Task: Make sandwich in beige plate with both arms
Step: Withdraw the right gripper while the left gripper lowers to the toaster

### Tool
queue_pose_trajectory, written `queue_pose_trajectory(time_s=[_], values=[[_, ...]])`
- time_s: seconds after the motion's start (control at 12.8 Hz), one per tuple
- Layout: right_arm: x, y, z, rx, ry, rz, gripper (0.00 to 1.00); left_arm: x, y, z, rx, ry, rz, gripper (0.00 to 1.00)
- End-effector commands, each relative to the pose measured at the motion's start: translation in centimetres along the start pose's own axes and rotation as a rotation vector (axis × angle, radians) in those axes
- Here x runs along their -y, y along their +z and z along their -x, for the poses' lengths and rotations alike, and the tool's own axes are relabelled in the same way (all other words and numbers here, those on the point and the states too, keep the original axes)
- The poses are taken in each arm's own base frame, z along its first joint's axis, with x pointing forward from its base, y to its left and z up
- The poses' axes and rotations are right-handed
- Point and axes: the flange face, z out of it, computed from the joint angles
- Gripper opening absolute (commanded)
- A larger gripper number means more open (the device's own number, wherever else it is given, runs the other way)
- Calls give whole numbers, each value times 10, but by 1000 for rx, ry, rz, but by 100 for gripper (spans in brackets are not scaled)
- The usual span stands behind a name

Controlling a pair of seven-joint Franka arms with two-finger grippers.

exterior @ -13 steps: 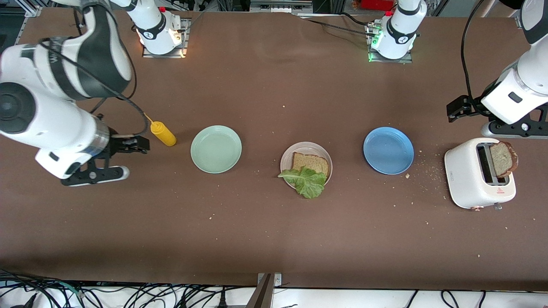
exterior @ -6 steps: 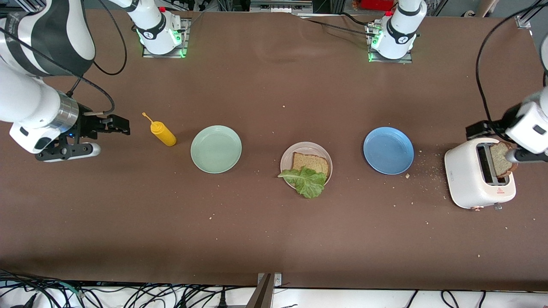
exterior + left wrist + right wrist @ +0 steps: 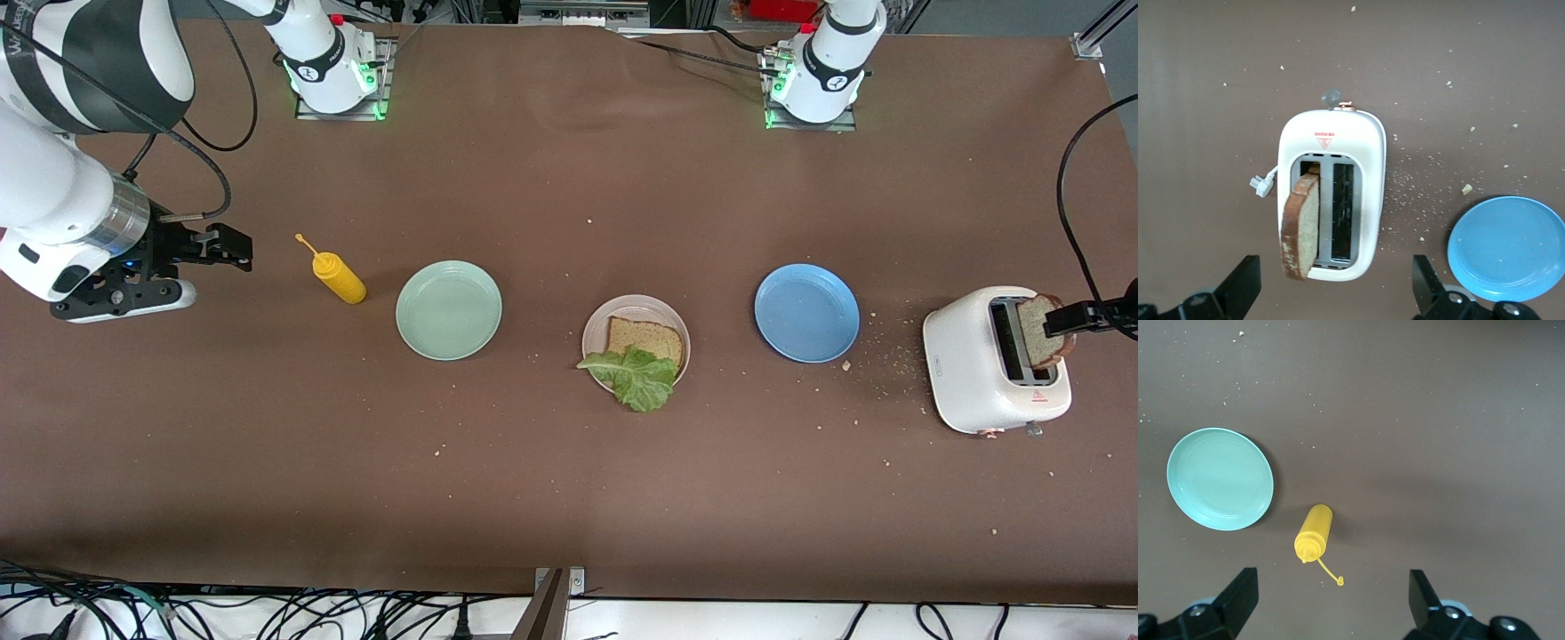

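My left gripper next needs to grab the bread slice by its crust edge, which sticks out of the toaster, so that the slice can top the lettuce (image 3: 637, 375) in the beige plate.
The beige plate (image 3: 599, 327) sits mid-table with one brown bread slice (image 3: 646, 339) on it. A green lettuce leaf (image 3: 637, 378) lies over the slice's nearer edge and hangs past the rim. Another bread slice (image 3: 1040, 331) (image 3: 1301, 230) sticks up out of a white toaster (image 3: 973, 373) (image 3: 1331, 137) at the left arm's end. My left gripper (image 3: 1089, 317) (image 3: 1336, 293) hangs open over the toaster's outer side, with nothing between its fingers. My right gripper (image 3: 233, 249) (image 3: 1331, 607) is open and empty, over the table beside a yellow squeeze bottle (image 3: 339, 276) (image 3: 1313, 533).
A mint green plate (image 3: 449, 310) (image 3: 1219, 479) lies between the bottle and the beige plate. A blue plate (image 3: 806, 313) (image 3: 1508, 248) lies between the beige plate and the toaster. Crumbs are scattered around the toaster and blue plate.
Both arms have swung outward toward their own ends of the table. The left gripper has come over the toaster; the right gripper has drawn away from the bottle. Both stayed open.
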Motion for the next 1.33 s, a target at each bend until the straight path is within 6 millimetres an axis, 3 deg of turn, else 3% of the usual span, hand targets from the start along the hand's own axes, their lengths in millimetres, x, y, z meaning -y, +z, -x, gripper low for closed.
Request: queue_pose_trajectory(time_s=[0.0,0.55,0.86,0.94,1.02,1.1,1.25], values=[[-7,-6,0,-16,-8,18,100,16,22,-9,-26,17,-19,100],[-12,-3,-3,-9,3,17,100,33,81,-2,-25,-9,3,100],[-10,-2,-3,-3,4,16,100,46,122,16,54,-37,23,98],[-10,-2,-3,-3,4,16,100,48,124,17,57,-44,24,70],[-10,-2,-3,-3,1,16,100,48,122,17,58,-44,16,16],[-9,-2,-3,-3,0,17,100,43,120,16,62,-33,11,0],[-8,-1,-2,0,-2,16,100,40,112,16,55,-29,10,0]])
